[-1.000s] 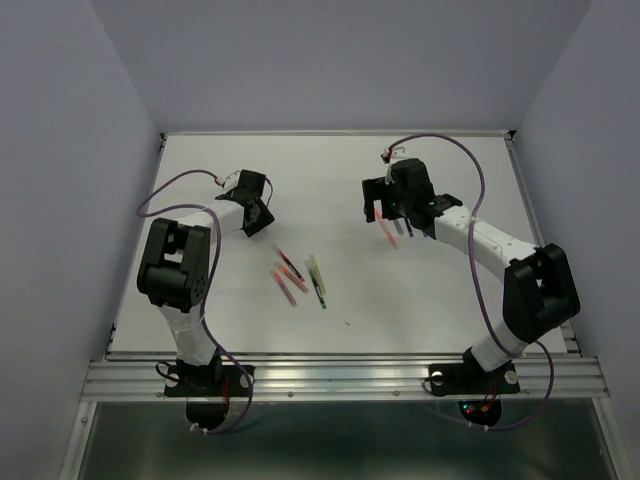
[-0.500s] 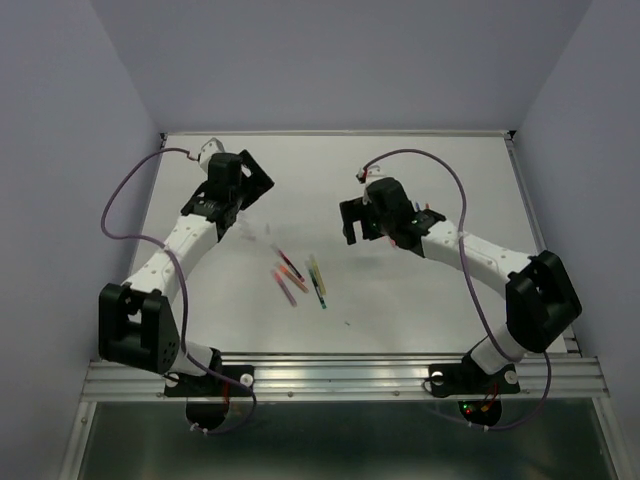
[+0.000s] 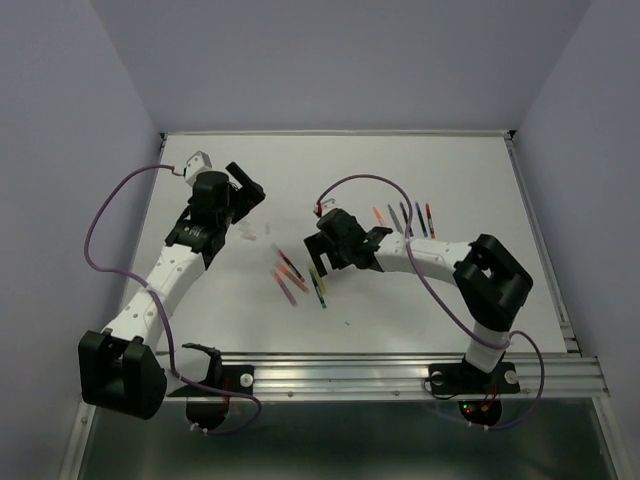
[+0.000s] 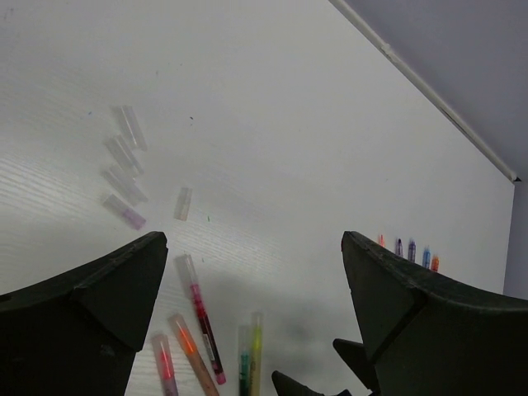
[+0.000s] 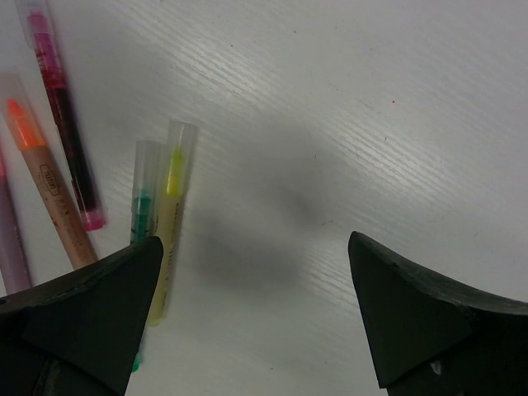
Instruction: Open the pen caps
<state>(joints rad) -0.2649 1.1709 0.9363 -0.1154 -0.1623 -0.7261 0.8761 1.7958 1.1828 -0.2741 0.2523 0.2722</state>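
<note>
I will next grab the yellow pen by its body with my right gripper, below the clear cap [image 5: 165,252], so the cap stays free to open.
Several capped pens [image 3: 298,276] lie bunched mid-table, each with a clear cap over its tip. In the right wrist view they are a dark red pen [image 5: 62,115], an orange one [image 5: 48,194], a green one [image 5: 143,210] and a yellow one [image 5: 170,206]. My right gripper [image 3: 326,258] [image 5: 254,241] hovers open just right of them, holding nothing. My left gripper [image 3: 247,190] [image 4: 253,237] is open and empty at the far left. Below it lie several loose clear pen caps [image 4: 124,177] [image 3: 246,232].
A row of uncapped pens [image 3: 405,218] [image 4: 408,250] lies on the table behind the right arm. Purple cables [image 3: 110,205] loop off both wrists. A raised rim [image 3: 340,133] runs along the table's far edge, with grey walls around.
My right gripper has swung left from the row of uncapped pens to the bunch of capped ones. The left arm has risen and its jaws have opened wide.
</note>
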